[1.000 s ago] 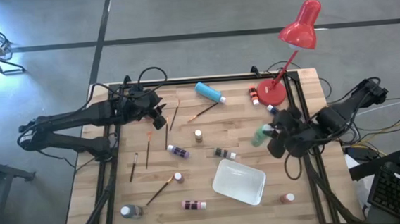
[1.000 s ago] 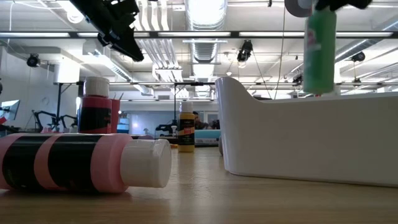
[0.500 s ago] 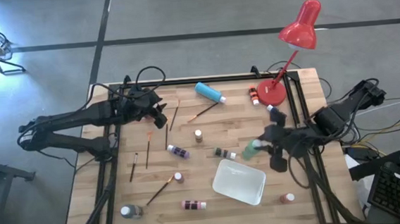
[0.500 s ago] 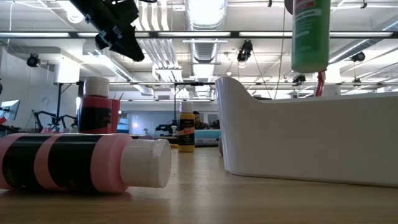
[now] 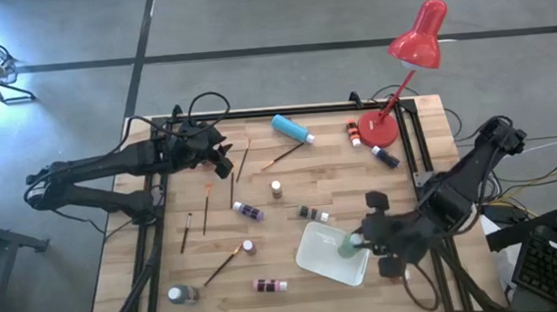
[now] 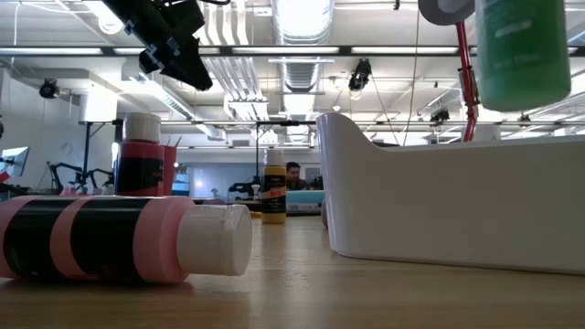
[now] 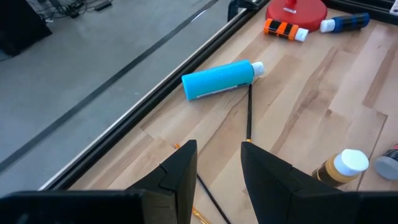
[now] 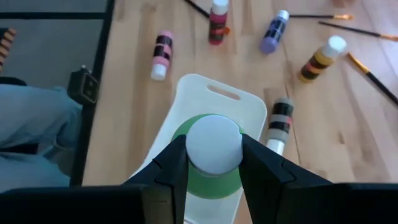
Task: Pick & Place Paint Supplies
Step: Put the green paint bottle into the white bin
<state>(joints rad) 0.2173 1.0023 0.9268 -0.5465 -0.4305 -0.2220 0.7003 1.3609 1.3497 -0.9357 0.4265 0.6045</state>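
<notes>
The green bottle is high above the white tray, so from here my right gripper keeps hold of it until it is lower.
My right gripper (image 5: 358, 244) is shut on a green white-capped paint bottle (image 6: 523, 55) and holds it above the white tray (image 5: 317, 261), which lies flat at the table's near right. My left gripper (image 5: 223, 162) hangs open above the far left of the table, over thin paintbrushes (image 5: 231, 186); nothing is between its fingers (image 7: 180, 168). A blue bottle (image 7: 217, 79) lies on its side near the far edge. Several small bottles and brushes lie scattered across the wood. My right gripper pinches the green bottle's upper end, at the white cap (image 8: 214, 144) and green shoulder (image 8: 211, 183), between its two fingers. The fingers come slanting down from above. The bottle hangs below them, cap up, lifted clear above the tray's inside (image 8: 221, 109).
A red desk lamp (image 5: 414, 53) stands at the far right, with an orange-striped bottle (image 5: 363, 130) and a dark blue one (image 5: 385, 155) by its base. A pink-and-black bottle (image 6: 119, 239) lies near the front edge. Dark frame rails run along the table's sides.
My right gripper has carried the green bottle from near the lamp's base toward the table's near edge and leftward, rolling its wrist as it went. The bottle now hangs over the tray. My left gripper has stayed in place.
</notes>
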